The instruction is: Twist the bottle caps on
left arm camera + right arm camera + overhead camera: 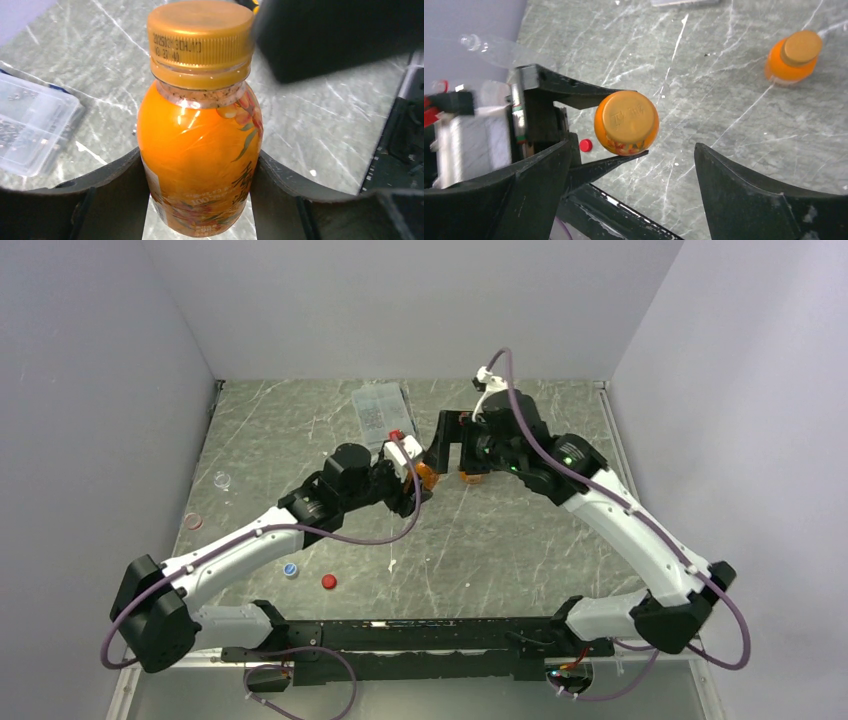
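I should grab the orange cap [428, 475] [628, 118] by its opposite ridged sides with my right gripper. Then my right gripper should screw the cap on while my left gripper holds the body of the orange bottle.
In the left wrist view an orange bottle [200, 150] stands upright with an orange cap [200, 40] on its neck. My left gripper [200, 200] is shut on its lower body, one finger against each side. From overhead that bottle [427, 477] is near the table's middle. My right gripper [634, 146] hovers above it, open, with nothing between the fingers. The capped top [626, 120] shows just beyond that gap. A second orange bottle [794, 57] stands capped further off; overhead it [472, 477] is partly under the right gripper [457, 452]. Loose on the table lie a red cap [329, 581] and a blue-and-white cap [290, 569].
A flat clear compartment box [380, 410] lies at the back of the table. Two clear bottles stand near the left wall. The black base rail [420, 635] runs along the near edge. Grey walls close in three sides.
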Tool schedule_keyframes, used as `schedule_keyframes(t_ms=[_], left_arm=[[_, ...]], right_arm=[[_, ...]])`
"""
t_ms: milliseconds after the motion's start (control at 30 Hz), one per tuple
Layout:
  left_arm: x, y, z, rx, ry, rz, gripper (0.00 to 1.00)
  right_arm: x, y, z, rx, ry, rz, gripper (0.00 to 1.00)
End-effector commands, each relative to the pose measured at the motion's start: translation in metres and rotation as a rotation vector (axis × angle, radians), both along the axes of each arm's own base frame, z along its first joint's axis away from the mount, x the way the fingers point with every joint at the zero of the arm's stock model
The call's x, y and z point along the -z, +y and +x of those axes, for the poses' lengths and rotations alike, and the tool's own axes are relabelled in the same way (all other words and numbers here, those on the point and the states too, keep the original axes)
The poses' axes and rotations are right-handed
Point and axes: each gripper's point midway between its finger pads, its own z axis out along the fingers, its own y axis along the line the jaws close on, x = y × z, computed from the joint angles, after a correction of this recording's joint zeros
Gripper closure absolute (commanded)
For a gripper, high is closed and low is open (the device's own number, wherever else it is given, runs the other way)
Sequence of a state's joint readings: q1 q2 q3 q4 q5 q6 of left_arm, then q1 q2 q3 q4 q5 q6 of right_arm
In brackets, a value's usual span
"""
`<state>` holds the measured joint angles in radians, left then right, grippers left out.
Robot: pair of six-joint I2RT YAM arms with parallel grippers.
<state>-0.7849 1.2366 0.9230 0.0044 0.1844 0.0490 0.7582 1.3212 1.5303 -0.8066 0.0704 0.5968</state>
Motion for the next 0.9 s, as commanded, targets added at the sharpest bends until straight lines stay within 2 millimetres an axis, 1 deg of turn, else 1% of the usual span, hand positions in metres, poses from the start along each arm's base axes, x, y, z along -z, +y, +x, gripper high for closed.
schedule_keyframes(t_ms=[0, 100, 167, 233, 300, 333, 400, 467, 567, 700, 867], left_arm=[[-0.02, -0.006, -0.032, 0.101, 0.055, -0.131, 1.0], [-0.023, -0.008, -0.062, 0.235, 0.11, -0.155, 1.0], [-0.029, -0.009, -0.085, 0.348, 0.142, -0.18, 1.0], [-0.038, -0.009, -0.108, 0.459, 0.168, -0.217, 1.0], [-0.046, -0.009, -0.134, 0.597, 0.204, -0.248, 1.0], [-0.048, -0.008, -0.145, 0.657, 0.228, -0.255, 1.0], [-0.051, -0.005, -0.163, 0.755, 0.27, -0.259, 1.0], [-0.052, -0.003, -0.172, 0.805, 0.298, -0.266, 1.0], [-0.055, -0.001, -0.18, 0.848, 0.308, -0.276, 1.0], [-0.059, 0.001, -0.181, 0.852, 0.293, -0.281, 1.0], [-0.06, 0.001, -0.181, 0.857, 0.29, -0.281, 1.0]], right_arm=[[-0.054, -0.017, -0.018, -0.063, -0.191, 0.069, 0.01], [-0.065, -0.013, -0.041, -0.23, -0.297, 0.103, 0.01], [-0.073, -0.007, -0.066, -0.395, -0.359, 0.143, 0.01], [-0.071, -0.001, -0.092, -0.559, -0.403, 0.169, 0.02], [-0.076, 0.001, -0.115, -0.681, -0.448, 0.22, 0.02], [-0.079, 0.001, -0.124, -0.724, -0.472, 0.24, 0.03], [-0.083, 0.0, -0.135, -0.772, -0.502, 0.26, 0.05], [-0.083, 0.0, -0.14, -0.803, -0.506, 0.267, 0.08], [-0.079, 0.005, -0.146, -0.858, -0.481, 0.271, 0.12], [-0.07, 0.009, -0.153, -0.921, -0.438, 0.283, 0.16], [-0.066, 0.013, -0.153, -0.938, -0.417, 0.287, 0.2]])
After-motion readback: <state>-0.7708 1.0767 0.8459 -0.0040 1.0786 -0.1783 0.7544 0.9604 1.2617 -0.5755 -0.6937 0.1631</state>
